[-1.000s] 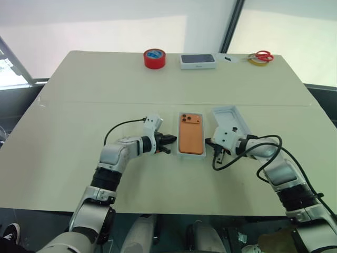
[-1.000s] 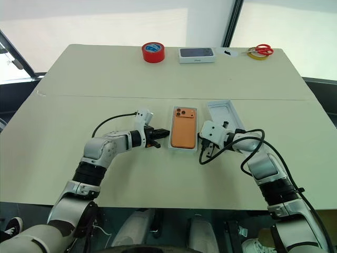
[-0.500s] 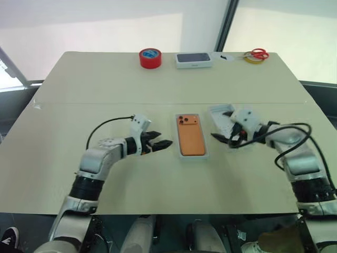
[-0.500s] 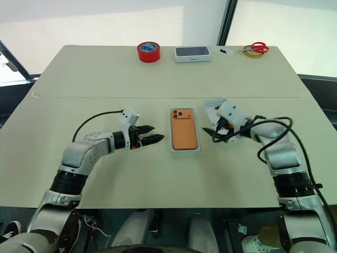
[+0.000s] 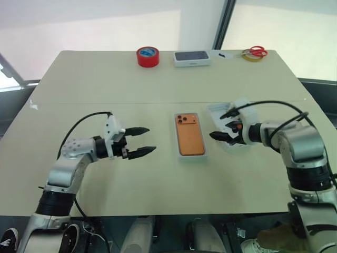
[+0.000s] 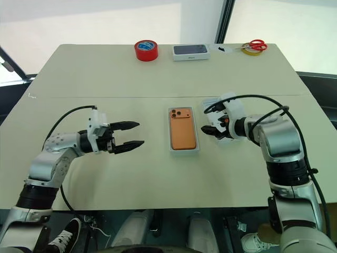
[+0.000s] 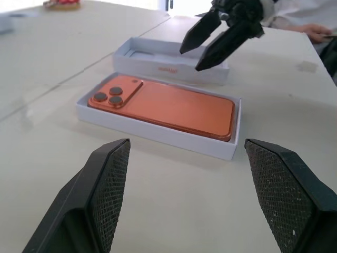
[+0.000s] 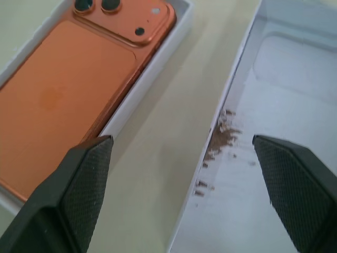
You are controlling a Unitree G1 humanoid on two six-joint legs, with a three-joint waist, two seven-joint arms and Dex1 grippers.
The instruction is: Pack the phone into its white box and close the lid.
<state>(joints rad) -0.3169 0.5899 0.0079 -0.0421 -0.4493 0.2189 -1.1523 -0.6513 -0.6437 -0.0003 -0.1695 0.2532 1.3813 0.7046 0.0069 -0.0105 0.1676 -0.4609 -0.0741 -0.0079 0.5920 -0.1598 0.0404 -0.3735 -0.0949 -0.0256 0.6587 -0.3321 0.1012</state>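
Next, my right gripper grips the lid's thin upright side (image 8: 210, 137) to close the lid, since the lid is wider than my open fingers.
The orange phone (image 5: 190, 136) lies camera-side up inside the white box (image 5: 191, 157) at the table's middle. Just right of it rests the lid (image 5: 216, 109), hollow side up, with a brownish scuff on its inner face (image 8: 221, 138). My right gripper (image 5: 218, 132) hovers open above the lid's near-left wall, its fingers (image 8: 79, 179) spanning the gap between box and lid. My left gripper (image 5: 151, 139) is open and level, a short way left of the box and pointing at it, touching nothing. In the left wrist view the phone (image 7: 168, 105) sits beyond the spread fingertips (image 7: 110, 190).
Along the far edge stand a red tape roll (image 5: 147, 56), a white box with a dark phone picture (image 5: 192, 58) and red scissors (image 5: 257, 51) on a yellow tape roll. Bare tabletop surrounds the box on the left and front.
Both grippers went from shut to open. My left arm drew back to the left, away from the box. My right gripper rose and rolled over the lid.
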